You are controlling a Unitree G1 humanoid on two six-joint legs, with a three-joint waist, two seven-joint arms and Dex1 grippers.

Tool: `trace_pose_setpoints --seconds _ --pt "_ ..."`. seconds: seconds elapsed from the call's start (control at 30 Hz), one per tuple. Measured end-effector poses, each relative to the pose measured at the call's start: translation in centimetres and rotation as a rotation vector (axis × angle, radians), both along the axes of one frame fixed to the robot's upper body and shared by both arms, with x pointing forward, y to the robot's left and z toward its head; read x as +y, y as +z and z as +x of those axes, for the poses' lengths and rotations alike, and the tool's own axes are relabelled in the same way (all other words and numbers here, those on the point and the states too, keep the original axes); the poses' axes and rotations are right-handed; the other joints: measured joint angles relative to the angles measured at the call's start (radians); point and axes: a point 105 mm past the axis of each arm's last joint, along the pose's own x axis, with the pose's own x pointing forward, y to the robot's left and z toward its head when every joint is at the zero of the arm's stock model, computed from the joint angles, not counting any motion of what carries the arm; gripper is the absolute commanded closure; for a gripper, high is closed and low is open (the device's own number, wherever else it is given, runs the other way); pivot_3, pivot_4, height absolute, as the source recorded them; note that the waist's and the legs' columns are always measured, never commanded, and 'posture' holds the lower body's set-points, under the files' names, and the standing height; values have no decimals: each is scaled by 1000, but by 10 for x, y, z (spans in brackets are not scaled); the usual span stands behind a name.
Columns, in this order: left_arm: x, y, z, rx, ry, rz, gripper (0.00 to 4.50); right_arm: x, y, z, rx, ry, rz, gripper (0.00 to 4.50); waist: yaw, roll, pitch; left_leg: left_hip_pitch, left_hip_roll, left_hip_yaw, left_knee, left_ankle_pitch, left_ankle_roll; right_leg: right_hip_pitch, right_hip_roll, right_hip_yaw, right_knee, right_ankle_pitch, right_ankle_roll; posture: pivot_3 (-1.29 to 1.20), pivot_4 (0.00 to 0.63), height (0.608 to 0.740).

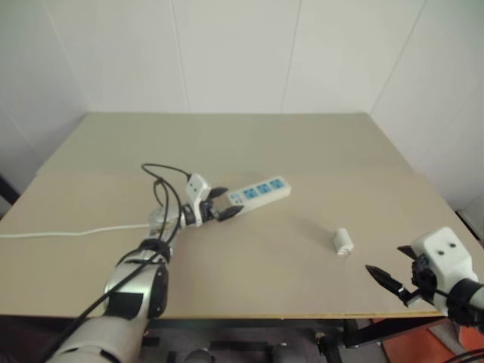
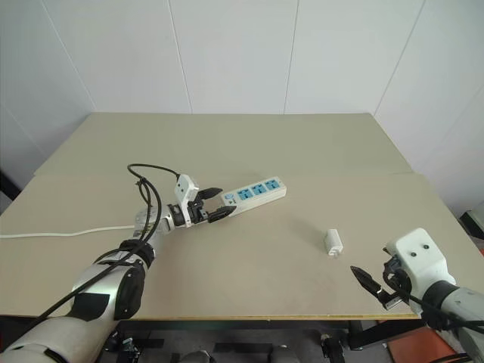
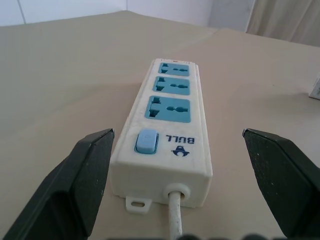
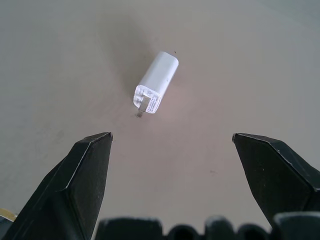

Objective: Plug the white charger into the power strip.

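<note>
The power strip is a long bar [image 1: 262, 192], too long to reach across from end to end. My left gripper should next grab it across its narrow switch end [image 1: 237, 200].
The power strip [image 1: 261, 190] lies flat near the middle of the table, a long white bar with three blue socket faces and a blue switch [image 3: 146, 141] at its cord end. My left gripper [image 1: 224, 204] is open just off that end, its fingers [image 3: 85, 175] on either side of it without touching. The white charger [image 1: 342, 242] lies on its side to the right of the strip, its prongs [image 4: 141, 108] pointing toward my right gripper. My right gripper [image 1: 386, 280] hangs open near the table's front right corner, a short way from the charger, holding nothing.
The strip's white cord [image 1: 76, 231] runs left across the beige table [image 1: 249, 144] to its left edge. White walls close in behind and to the right. The table's front edge [image 1: 249, 316] passes just under my right gripper.
</note>
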Motion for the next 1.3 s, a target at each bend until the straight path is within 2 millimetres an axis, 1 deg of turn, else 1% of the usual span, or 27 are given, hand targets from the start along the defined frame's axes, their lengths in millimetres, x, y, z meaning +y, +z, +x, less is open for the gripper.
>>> trace_pose_setpoints --seconds 0.2,0.33,0.43,0.5,0.53,0.8,0.9,0.97,1.07,1.2,1.3 --pt "-2 -15 3 25 47 106 25 7 -3 -3 14 3 5 0 2 0 0 0 0 0 0 0 0 0 0 0 0 0 0 0 150 740" --pt "-10 -17 2 24 26 133 25 8 -6 -2 24 -5 11 0 2 0 0 1 0 0 0 0 0 1 0 0 0 0 0 0 150 740" --pt "-14 -18 1 26 19 123 578 9 -4 0 9 -12 10 0 3 0 0 1 -1 0 0 0 0 1 0 0 1 0 0 0 150 740" --pt "-17 -18 0 27 8 117 1115 10 -5 2 7 -9 10 0 4 0 0 1 -1 0 0 0 0 1 0 0 0 0 0 0 150 740" --pt "-17 -18 0 26 11 114 1210 12 -5 2 8 -5 11 0 4 0 0 1 -1 0 0 0 0 1 -1 0 0 0 0 0 150 740" --pt "-18 -17 0 23 5 129 1221 19 -5 7 1 21 19 0 4 0 -1 1 -1 0 0 0 0 1 -1 0 1 0 0 0 150 740" --pt "-17 -17 -4 28 -48 136 1221 24 -7 6 14 43 38 0 3 0 -1 1 -1 0 0 0 0 1 -1 0 1 0 0 0 150 740" --pt "-17 -17 -8 33 -93 141 1221 26 -8 6 20 54 46 0 3 0 -1 0 -1 0 0 0 0 1 -1 0 1 0 0 0 150 740" --pt "-11 -17 -15 27 -155 140 1221 31 -10 4 30 81 80 0 1 0 -1 1 -1 0 0 0 0 1 0 0 1 0 0 0 150 740" --pt "-6 -19 -27 19 -217 91 1221 47 -4 3 -19 178 151 0 -2 0 -1 1 0 0 0 0 0 0 0 0 2 0 0 0 150 740" --pt "5 -23 -40 9 -247 83 1221 59 -1 2 -39 262 166 0 -7 1 -1 2 0 0 0 0 0 0 0 1 2 0 0 0 150 740"
